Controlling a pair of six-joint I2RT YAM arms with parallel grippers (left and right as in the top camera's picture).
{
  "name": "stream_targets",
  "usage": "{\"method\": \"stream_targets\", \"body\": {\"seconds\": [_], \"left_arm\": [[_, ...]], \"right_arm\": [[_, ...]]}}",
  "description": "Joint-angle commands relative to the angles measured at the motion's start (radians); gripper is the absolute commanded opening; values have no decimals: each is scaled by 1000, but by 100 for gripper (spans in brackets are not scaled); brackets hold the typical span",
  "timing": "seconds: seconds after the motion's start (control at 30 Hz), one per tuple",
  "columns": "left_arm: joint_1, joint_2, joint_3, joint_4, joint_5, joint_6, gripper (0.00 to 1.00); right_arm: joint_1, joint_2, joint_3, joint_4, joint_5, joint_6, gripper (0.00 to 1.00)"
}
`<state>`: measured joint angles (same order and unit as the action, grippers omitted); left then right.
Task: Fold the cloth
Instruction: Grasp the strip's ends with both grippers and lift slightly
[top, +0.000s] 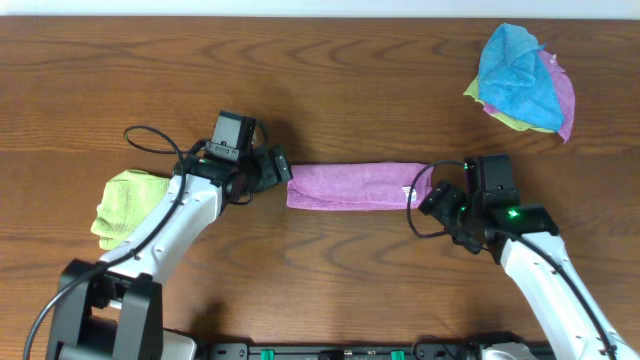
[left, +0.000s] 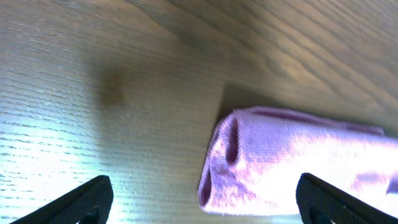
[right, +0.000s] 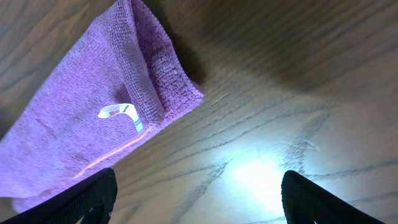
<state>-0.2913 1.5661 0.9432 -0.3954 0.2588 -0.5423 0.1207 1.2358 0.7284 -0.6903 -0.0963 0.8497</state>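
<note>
Next, my right gripper grabs the magenta-purple cloth's end with the small white tag. Then it folds that end over the rest of the cloth.
The magenta-purple cloth (top: 355, 186) lies folded into a long narrow strip at the middle of the table. Its left end shows rolled layers in the left wrist view (left: 280, 162). Its right end with the small white tag (right: 121, 114) shows in the right wrist view (right: 93, 124). My left gripper (top: 280, 165) is open and empty just off the strip's left end; its fingers (left: 202, 202) straddle that end. My right gripper (top: 432, 200) is open and empty beside the strip's right end, with bare wood between its fingers (right: 199, 199).
A lime-green folded cloth (top: 125, 205) lies at the left under the left arm. A pile with a bright blue cloth (top: 515, 70) on green and purple ones sits at the back right. The table is brown wood (top: 330, 90).
</note>
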Motion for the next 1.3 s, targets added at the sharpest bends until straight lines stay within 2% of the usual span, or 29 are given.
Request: {"method": "stream_targets", "body": {"seconds": [0.0, 0.1, 0.33, 0.7, 1.03, 1.27], "left_arm": [[3, -21, 25, -30, 39, 114, 95], [3, -23, 34, -68, 49, 152, 95], [3, -24, 36, -85, 50, 162, 95], [3, -24, 39, -84, 164, 269, 95], [3, -24, 42, -84, 187, 285, 95], [3, -24, 64, -91, 188, 285, 95]], "right_arm": [[-34, -7, -5, -1, -53, 51, 85], [-95, -7, -39, 24, -100, 32, 85], [-249, -7, -245, 335, -402, -103, 84], [-252, 5, -391, 587, -416, -107, 81], [-251, 178, -409, 818, -409, -79, 78], [-250, 284, -409, 912, -409, -58, 75]]}}
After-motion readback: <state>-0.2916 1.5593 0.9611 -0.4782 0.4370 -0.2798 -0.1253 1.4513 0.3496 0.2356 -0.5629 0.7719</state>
